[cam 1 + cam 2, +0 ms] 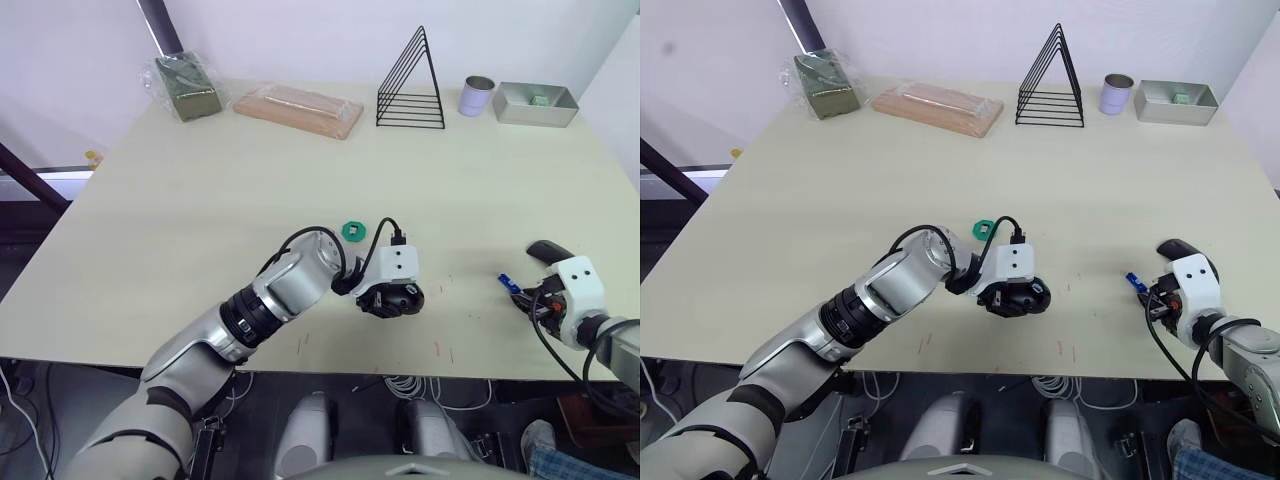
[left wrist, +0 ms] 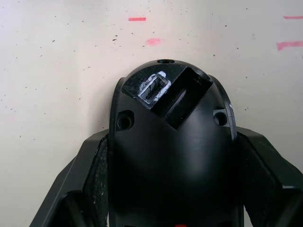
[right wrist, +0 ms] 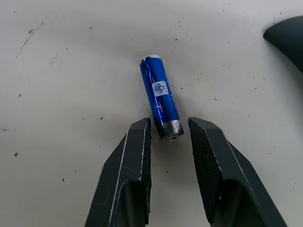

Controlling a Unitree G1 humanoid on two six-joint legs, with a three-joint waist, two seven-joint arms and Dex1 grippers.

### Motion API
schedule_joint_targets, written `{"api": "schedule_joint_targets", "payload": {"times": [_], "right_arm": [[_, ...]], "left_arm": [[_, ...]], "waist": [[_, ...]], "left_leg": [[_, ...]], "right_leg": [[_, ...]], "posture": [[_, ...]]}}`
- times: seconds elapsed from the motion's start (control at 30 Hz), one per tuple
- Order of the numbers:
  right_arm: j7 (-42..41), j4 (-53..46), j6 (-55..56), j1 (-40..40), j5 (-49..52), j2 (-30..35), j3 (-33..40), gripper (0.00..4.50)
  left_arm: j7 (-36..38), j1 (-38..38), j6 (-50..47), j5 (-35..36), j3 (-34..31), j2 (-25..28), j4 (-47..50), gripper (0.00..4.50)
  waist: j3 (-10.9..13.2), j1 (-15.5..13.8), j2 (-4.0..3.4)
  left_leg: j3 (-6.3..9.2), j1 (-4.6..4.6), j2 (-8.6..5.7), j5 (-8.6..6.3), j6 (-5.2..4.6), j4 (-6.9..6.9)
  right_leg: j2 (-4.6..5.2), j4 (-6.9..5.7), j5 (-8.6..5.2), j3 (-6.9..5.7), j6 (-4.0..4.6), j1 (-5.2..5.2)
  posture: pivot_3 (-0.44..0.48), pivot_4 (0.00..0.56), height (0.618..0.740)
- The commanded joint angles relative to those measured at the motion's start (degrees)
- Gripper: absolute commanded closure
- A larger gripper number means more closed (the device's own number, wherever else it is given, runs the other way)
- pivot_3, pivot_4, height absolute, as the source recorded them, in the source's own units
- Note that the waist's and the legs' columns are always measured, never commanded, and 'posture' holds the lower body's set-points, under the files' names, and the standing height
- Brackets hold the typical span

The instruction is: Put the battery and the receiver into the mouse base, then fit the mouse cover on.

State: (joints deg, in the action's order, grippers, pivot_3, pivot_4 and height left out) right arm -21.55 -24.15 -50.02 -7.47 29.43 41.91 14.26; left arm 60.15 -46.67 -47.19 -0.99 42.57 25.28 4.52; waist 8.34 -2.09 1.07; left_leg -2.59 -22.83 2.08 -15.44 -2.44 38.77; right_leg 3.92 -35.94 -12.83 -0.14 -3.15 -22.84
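The right gripper takes hold of the blue battery by its silver end (image 3: 170, 129) next, to fit the battery (image 3: 161, 97) into the mouse base.
My left gripper (image 1: 390, 298) is shut on the black mouse base (image 2: 170, 156), near the table's front edge, one finger on each side. In the base's end, a silver-rimmed stub that looks like the receiver (image 2: 154, 88) sits in a slot, with an empty rectangular compartment beside it. The blue battery (image 3: 161, 97) lies flat on the table at the right. My right gripper (image 3: 169, 124) is open, its fingers straddling the battery's near end with small gaps. The glossy black mouse cover (image 1: 548, 250) lies just behind the right gripper.
A flat green disc (image 1: 353, 231) lies behind the left gripper. Along the far edge stand a wrapped green pack (image 1: 186, 87), a wrapped wooden block (image 1: 298, 109), a black wire rack (image 1: 411, 85), a cup (image 1: 478, 96) and a metal tray (image 1: 536, 104).
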Motion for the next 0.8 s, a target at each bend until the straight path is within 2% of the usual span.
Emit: {"api": "schedule_joint_targets", "payload": {"times": [0.03,0.3,0.47,0.6,0.8], "right_arm": [[-0.46,-0.26,0.7,0.48,-1.07,-0.45,0.59,3.19],[-1.18,0.35,1.18,0.28,-1.87,-1.52,0.98,3.19],[-1.73,-0.43,0.81,0.01,-2.02,-1.8,1.54,4.46],[-2.91,-3.76,-0.87,-0.97,-1.2,-0.24,2.55,4.44],[-6.16,-16.79,-11.09,-0.13,6.93,5.42,5.71,4.44]], "left_arm": [[0.0,1.2,-0.46,-0.61,0.64,-0.05,-0.04,1.58],[-0.13,1.34,-0.67,-0.62,0.65,-0.05,0.22,1.58],[-0.19,1.42,-0.76,-0.57,0.56,0.02,0.38,1.58],[-0.21,1.43,-0.85,-0.54,0.51,0.02,0.48,1.58],[-0.18,1.37,-0.45,-0.64,0.63,-0.15,0.24,1.58]], "waist": [[0.0,0.0,0.0],[0.0,0.06,0.0],[0.0,0.1,0.01],[0.0,0.02,0.0],[0.03,0.14,-0.04]], "left_leg": [[0.0,0.0,0.0,0.0,0.0,0.0],[0.01,0.0,0.01,0.0,0.0,0.0],[0.01,0.01,0.01,0.0,0.0,0.0],[0.02,0.01,0.01,0.0,0.0,0.0],[0.07,-0.01,0.02,0.0,0.0,-0.01]], "right_leg": [[0.0,0.0,0.0,0.0,0.0,0.0],[0.0,0.0,0.0,0.0,0.0,0.0],[0.0,0.0,0.0,0.0,0.0,0.01],[0.0,0.0,0.0,0.0,0.0,0.0],[0.0,0.01,0.0,0.0,0.0,-0.01]], "posture": [[0.0,0.15,0.74],[0.0,0.15,0.74],[0.0,0.15,0.74],[0.0,0.15,0.74],[0.0,0.15,0.74]]}}
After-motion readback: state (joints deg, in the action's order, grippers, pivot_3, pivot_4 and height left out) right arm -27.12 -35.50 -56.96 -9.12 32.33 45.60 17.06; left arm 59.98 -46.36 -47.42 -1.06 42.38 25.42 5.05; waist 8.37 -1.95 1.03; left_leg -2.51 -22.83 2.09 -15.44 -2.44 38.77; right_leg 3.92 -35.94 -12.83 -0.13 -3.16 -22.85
